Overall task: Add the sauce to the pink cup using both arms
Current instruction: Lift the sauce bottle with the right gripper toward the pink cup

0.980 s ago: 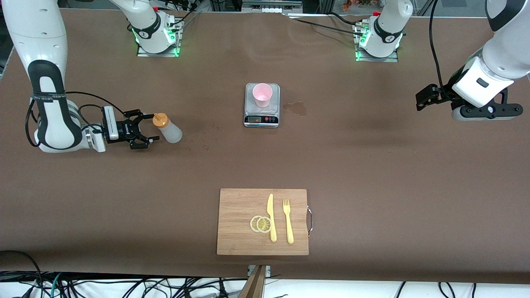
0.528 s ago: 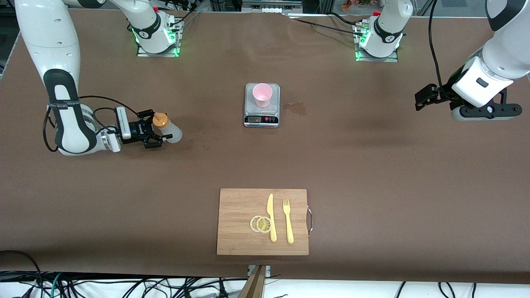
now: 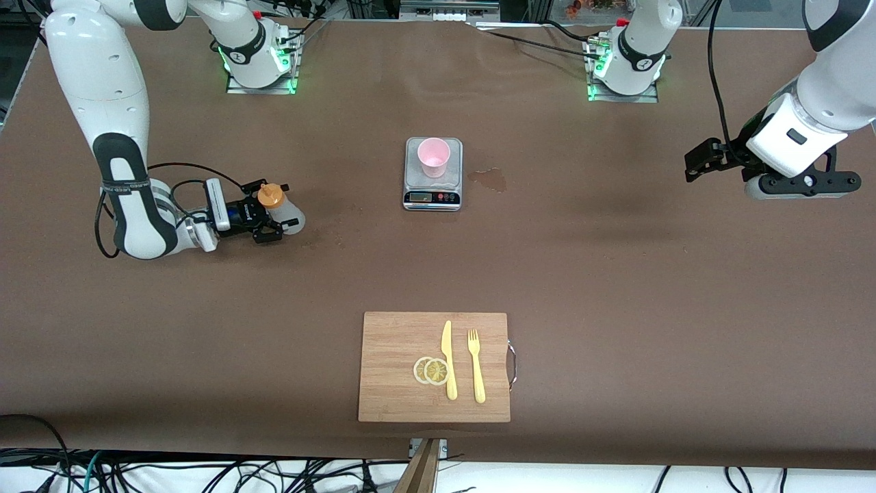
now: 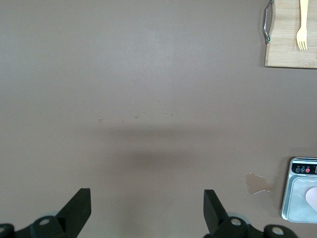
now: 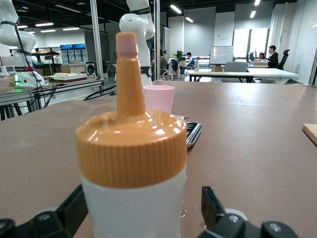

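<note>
My right gripper would hold the sauce bottle if it closed now, because its fingers are around the sauce bottle's whitish body (image 3: 291, 216), below its orange cap (image 3: 271, 196).
The sauce bottle (image 3: 271, 196), whitish with an orange cap and nozzle, stands on the table at the right arm's end. My right gripper (image 3: 278, 213) is open and low at the table, with one finger on each side of the bottle's body. In the right wrist view the bottle (image 5: 132, 163) fills the space between the fingers (image 5: 212, 206), with a gap on one side. The pink cup (image 3: 434, 157) stands upright on a small scale (image 3: 432, 196) at mid table; it also shows in the right wrist view (image 5: 158, 98). My left gripper (image 3: 703, 163) is open and empty, held above the table's left-arm end (image 4: 146, 201).
A wooden cutting board (image 3: 397, 383) lies nearer the front camera, holding a yellow knife (image 3: 448, 359), a yellow fork (image 3: 475, 365) and lemon slices (image 3: 431, 370). A wet stain (image 3: 488, 179) marks the table beside the scale.
My right gripper has moved along the table to the sauce bottle, and its fingers now straddle the bottle's body. The bottle shifted slightly. The left arm has barely moved.
</note>
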You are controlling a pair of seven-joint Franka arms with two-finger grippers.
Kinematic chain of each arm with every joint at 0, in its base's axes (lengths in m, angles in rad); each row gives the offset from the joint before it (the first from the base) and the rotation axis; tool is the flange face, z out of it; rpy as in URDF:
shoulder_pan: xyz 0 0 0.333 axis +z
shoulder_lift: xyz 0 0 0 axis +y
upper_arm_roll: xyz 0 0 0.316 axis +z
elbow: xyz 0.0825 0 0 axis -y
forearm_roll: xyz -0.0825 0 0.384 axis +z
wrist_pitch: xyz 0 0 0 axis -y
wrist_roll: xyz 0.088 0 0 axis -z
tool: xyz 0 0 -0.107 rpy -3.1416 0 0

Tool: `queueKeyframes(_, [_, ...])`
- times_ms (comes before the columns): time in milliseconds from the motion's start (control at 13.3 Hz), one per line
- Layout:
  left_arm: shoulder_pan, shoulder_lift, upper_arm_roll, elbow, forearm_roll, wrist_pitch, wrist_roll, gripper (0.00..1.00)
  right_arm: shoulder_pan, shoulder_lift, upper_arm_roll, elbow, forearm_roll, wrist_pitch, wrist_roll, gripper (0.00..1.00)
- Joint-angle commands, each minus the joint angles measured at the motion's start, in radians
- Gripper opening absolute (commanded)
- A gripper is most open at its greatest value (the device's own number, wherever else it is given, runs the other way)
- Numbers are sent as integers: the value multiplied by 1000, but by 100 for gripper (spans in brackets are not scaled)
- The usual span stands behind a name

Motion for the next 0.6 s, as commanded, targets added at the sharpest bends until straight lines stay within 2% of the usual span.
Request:
queueKeyframes(0, [4, -4, 0, 9, -25, -15, 12, 100, -4, 19, -3, -3, 16, -26, -179, 90])
queueKeyframes(75, [4, -4, 0, 9, -23, -15, 12, 100, -4, 18, -3, 0, 16, -33, -174, 66])
queueKeyframes(151, [6, -4, 0, 9, -23, -16, 14, 100, -4, 18, -3, 3, 16, -33, -173, 46])
queueKeyframes(226, [7, -6, 0, 9, -23, -18, 14, 100, -4, 18, -3, 5, 16, -33, -173, 32])
queueKeyframes(301, [6, -4, 0, 9, -23, -16, 12, 100, -4, 18, -3, 6, 17, -33, -170, 23])
queueKeyframes(452, [7, -6, 0, 7, -23, -19, 14, 100, -2, 9, 7, 14, 17, -36, -145, 14])
queueKeyframes(528, [9, -6, 0, 7, -23, -19, 14, 100, 10, -4, 18, 17, 14, -42, -82, 13])
